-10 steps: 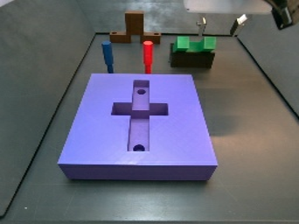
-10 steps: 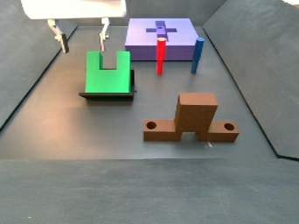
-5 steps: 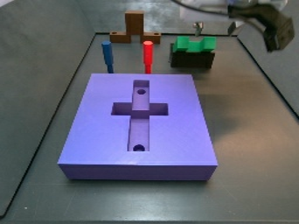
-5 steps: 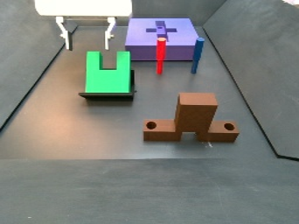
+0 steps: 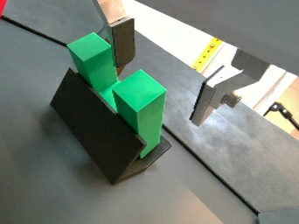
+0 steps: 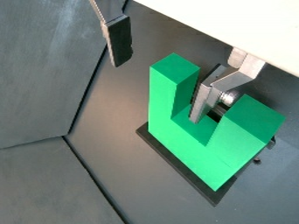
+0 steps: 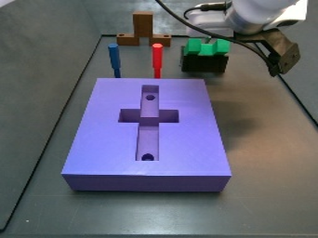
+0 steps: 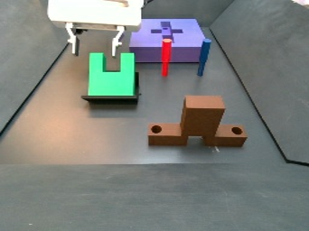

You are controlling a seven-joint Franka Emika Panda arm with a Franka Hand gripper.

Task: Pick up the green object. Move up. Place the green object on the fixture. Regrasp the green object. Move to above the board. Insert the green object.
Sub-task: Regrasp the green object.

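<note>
My gripper grabs the green object by an upright prong [image 5: 142,94] next. Then it fits the green object into the purple board's cross-shaped hole.
The green object [image 8: 111,76], a bright green U-shaped piece, stands prongs-up on the dark fixture [image 8: 110,97]; it also shows in a side view [image 7: 206,46]. My gripper [image 8: 94,40] hovers open right over it. In both wrist views the gripper [image 6: 163,66] straddles one prong [image 6: 173,83]: one of its fingers [image 6: 211,94] sits in the gap between the prongs, the other finger [image 6: 117,39] stands clear outside. The pads do not touch the green object [image 5: 143,98] as far as I can see. The purple board [image 7: 149,130] with its cross-shaped recess lies apart from the fixture [image 5: 100,131].
A red peg [image 7: 158,59] and a blue peg [image 7: 112,59] stand upright at the board's far edge. A brown inverted-T-shaped stand [image 8: 201,122] sits on the floor beside the fixture. My white arm [image 7: 258,11] and its camera housing [image 7: 284,52] hang over the fixture.
The gripper has come down and shifted over the green object, from above and beside it to astride one prong. It stays open. The green object has not moved.
</note>
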